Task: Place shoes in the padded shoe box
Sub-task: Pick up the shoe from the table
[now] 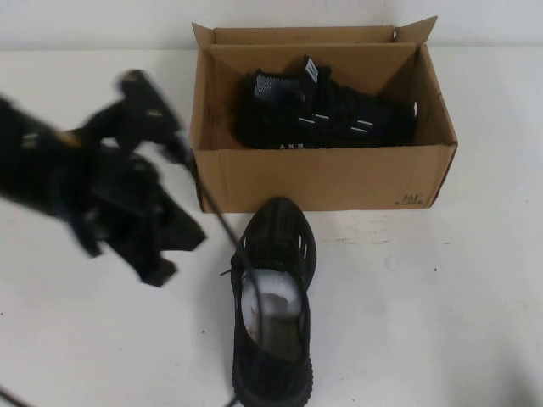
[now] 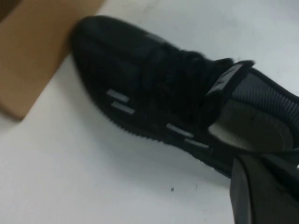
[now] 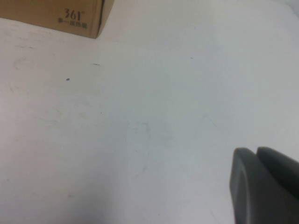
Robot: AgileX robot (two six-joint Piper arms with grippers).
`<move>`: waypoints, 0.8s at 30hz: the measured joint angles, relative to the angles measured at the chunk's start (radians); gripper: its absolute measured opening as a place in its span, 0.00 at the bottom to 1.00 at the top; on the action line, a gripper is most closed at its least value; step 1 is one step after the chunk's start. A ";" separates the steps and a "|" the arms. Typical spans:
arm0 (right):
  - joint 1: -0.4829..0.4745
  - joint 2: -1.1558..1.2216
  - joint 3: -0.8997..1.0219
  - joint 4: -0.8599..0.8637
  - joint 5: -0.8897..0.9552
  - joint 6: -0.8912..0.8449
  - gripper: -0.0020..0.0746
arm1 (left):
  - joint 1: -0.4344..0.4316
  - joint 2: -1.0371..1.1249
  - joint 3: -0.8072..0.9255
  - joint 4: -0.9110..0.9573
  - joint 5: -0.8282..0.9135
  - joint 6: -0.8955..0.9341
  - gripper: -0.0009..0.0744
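Observation:
The sneaker's toe (image 1: 278,222) is broad and rounded, so the robot's left gripper should next pinch the sneaker by its tongue and laces, at the front of the open foot hole.
One black knit sneaker (image 1: 327,114) lies on its side inside the brown cardboard shoe box (image 1: 322,178) at the back centre. The other sneaker (image 1: 273,301), empty with its pale insole showing, stands on the table in front of the box with its toe towards it. It also shows in the left wrist view (image 2: 159,93). My left gripper (image 1: 170,254) is blurred and hovers left of this sneaker, empty; its fingers (image 2: 261,196) look shut near the shoe's heel opening. My right gripper (image 3: 264,186) is shut and empty over bare table, out of the high view.
The white table (image 1: 441,322) stretches around the box. A box corner (image 3: 84,18) with print shows in the right wrist view, and a box corner (image 2: 32,56) in the left wrist view. A thin black cable (image 1: 216,216) hangs from my left arm and passes over the loose sneaker in the high view.

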 joint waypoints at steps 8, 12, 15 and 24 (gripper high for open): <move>0.000 0.000 0.000 0.000 0.000 0.000 0.02 | -0.214 0.267 -0.246 0.172 0.134 0.092 0.15; 0.000 0.000 0.000 0.000 0.000 0.000 0.02 | -0.230 0.350 -0.320 0.199 0.162 0.101 0.45; 0.000 0.000 0.000 0.000 0.000 0.000 0.02 | -0.230 0.394 -0.349 0.213 0.161 0.146 0.54; 0.000 0.000 0.000 0.000 0.000 0.000 0.02 | -0.230 0.462 -0.357 0.220 0.118 0.230 0.54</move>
